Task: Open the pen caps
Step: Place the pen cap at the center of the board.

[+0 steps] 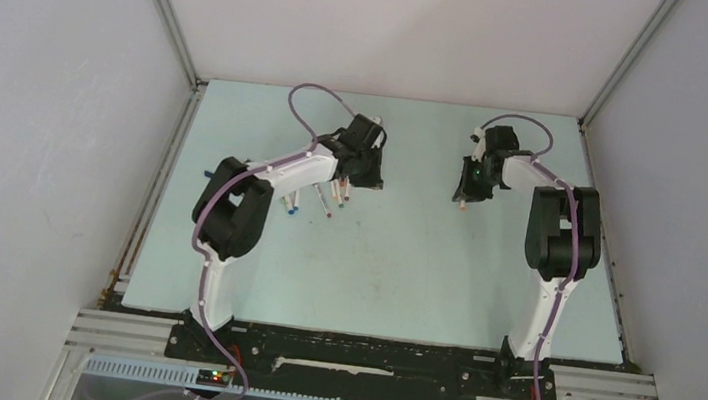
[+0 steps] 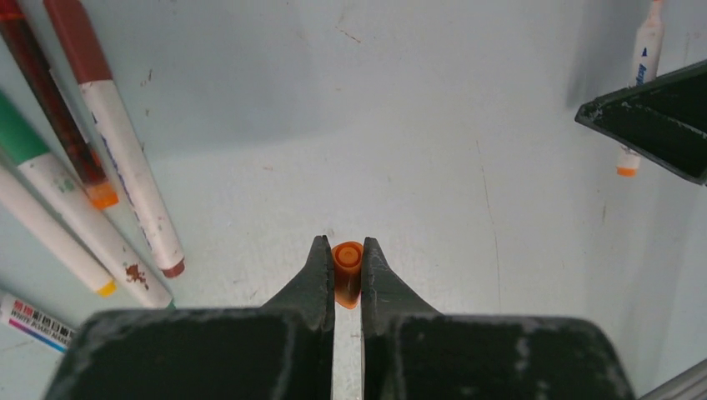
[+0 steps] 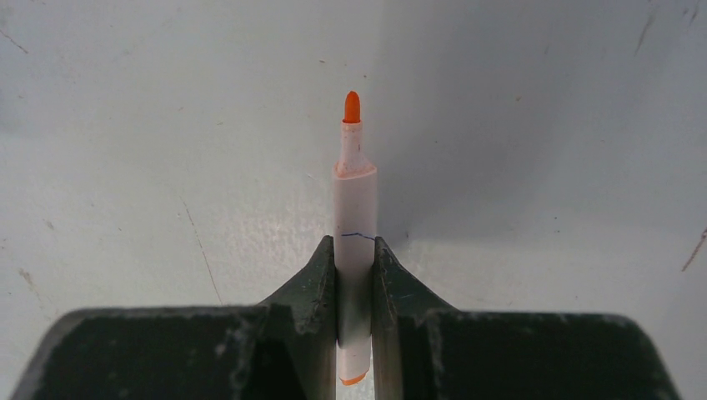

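The table below the white pen body (image 3: 355, 204) is flat and empty, away from other pens, so the pen body would end up lying there. The right gripper should open.
My left gripper (image 2: 343, 250) (image 1: 364, 161) is shut on a small orange pen cap (image 2: 347, 273), its open end facing away from the camera, above the pale table. My right gripper (image 3: 355, 246) (image 1: 473, 181) is shut on a white pen barrel (image 3: 355, 204) whose orange tip (image 3: 352, 107) is bare. The two grippers hang apart over the back half of the table. That pen (image 2: 646, 58) also shows in the left wrist view, sticking out of the right gripper's black housing (image 2: 659, 125). Several capped pens (image 2: 100, 158) with red, brown and green caps lie at the left.
A loose row of pens (image 1: 315, 201) lies on the table under the left arm's forearm. The table (image 1: 392, 275) is walled in by white panels left, right and behind, with metal rails along its edges (image 1: 154, 197).
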{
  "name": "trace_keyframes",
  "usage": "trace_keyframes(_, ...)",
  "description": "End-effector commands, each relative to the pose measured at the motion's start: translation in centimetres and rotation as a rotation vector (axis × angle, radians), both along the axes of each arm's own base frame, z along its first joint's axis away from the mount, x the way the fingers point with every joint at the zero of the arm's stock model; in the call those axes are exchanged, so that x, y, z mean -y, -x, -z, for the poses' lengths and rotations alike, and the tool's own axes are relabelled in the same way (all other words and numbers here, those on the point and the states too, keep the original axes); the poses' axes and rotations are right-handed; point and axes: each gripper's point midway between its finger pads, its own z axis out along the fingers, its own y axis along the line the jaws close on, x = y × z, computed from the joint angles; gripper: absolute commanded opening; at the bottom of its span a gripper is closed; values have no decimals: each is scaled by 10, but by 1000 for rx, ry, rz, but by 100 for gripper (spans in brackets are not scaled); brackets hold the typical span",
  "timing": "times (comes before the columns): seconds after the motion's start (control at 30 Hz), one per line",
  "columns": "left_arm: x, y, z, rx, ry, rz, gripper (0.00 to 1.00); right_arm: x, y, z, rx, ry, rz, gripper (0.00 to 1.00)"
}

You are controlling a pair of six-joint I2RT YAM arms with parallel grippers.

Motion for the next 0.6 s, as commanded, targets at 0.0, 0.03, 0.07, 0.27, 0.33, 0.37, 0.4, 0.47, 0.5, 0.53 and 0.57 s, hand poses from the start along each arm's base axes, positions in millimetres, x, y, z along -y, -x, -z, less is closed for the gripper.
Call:
trace_keyframes(0.0,3,-13,2,-8,-54,12,6,-3,-7,-5,-9,-57,26,12)
trace_keyframes(0.03,4,-15,5,-13,-56,11,7,-2,-7,-5,-9,-58,27,13)
trace_keyframes(0.07,5,-17,8,-21,-60,10,8,-2,-6,-5,-11,-58,29,13)
trace_keyframes(0.27,10,-22,21,-52,-76,18,12,0,-6,-5,-11,-59,36,17)
trace_keyframes(0.33,10,-22,25,-60,-80,19,17,1,-6,-5,-11,-58,39,19)
trace_keyframes(0.37,10,-22,27,-63,-82,21,19,2,-7,-4,-12,-58,41,19)
trace_keyframes(0.4,9,-21,31,-72,-87,23,21,3,-7,-4,-13,-59,44,20)
trace_keyframes(0.47,9,-22,35,-84,-89,25,24,4,-6,-4,-16,-59,47,21)
trace_keyframes(0.5,9,-21,38,-90,-92,27,26,4,-6,-4,-15,-60,46,22)
trace_keyframes(0.53,8,-21,39,-92,-96,26,27,5,-6,-4,-15,-61,47,23)
trace_keyframes(0.57,8,-21,40,-91,-100,27,28,5,-6,-4,-15,-62,47,23)
